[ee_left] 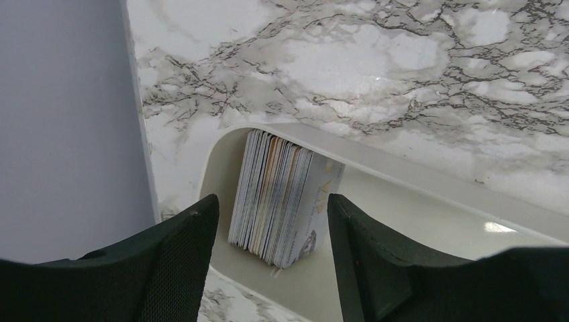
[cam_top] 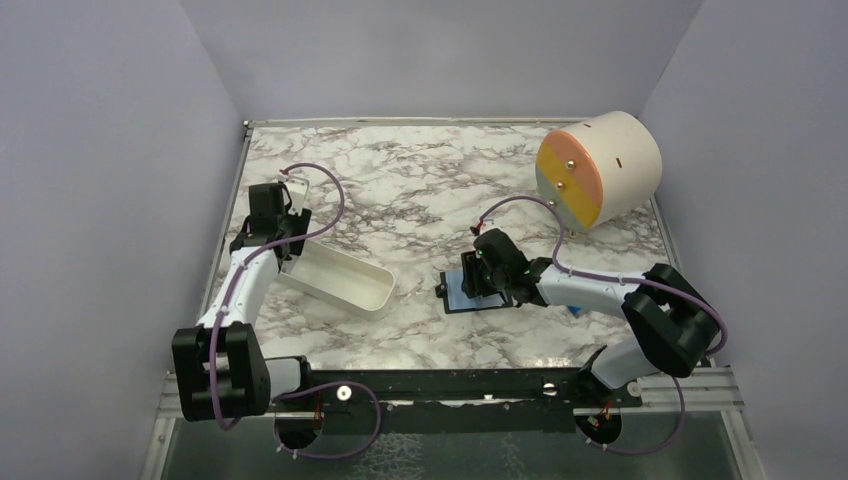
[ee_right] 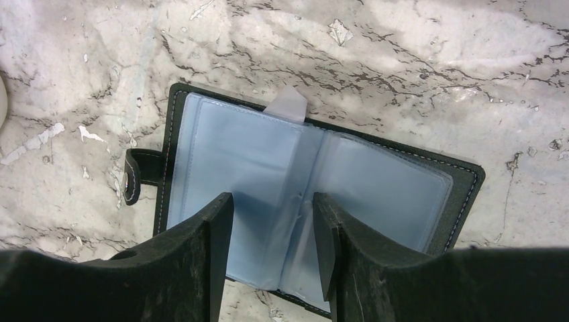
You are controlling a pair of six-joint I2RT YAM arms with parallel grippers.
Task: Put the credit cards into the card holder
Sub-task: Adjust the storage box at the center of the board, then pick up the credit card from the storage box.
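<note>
The left gripper reaches the front credit cards and grabs their top edges next. That leaves their lower ends free for the right gripper to take.
The credit cards (ee_left: 282, 198) stand on edge as a tight stack of several cards in the rounded end of a white oblong tray (ee_left: 402, 171). Their edges look pale and the facing card is white. My left gripper (ee_left: 272, 201) is open, its jaws hanging above and either side of the stack, not touching it. In the top view the left gripper (cam_top: 290, 245) covers the cards. The card holder (ee_right: 376, 181) lies open on the marble, black outside and light blue inside, its strap (ee_right: 134, 176) at the left. My right gripper (ee_right: 272, 201) is open and empty over the centre fold; the top view shows this gripper (cam_top: 472, 283) above the holder (cam_top: 455, 297).
The tray (cam_top: 345, 283) lies at the left, close to the table's left edge and the grey wall. A large white cylinder with an orange-and-yellow face (cam_top: 598, 168) lies at the back right. A small blue block (cam_top: 577, 309) peeks out beside the right arm.
</note>
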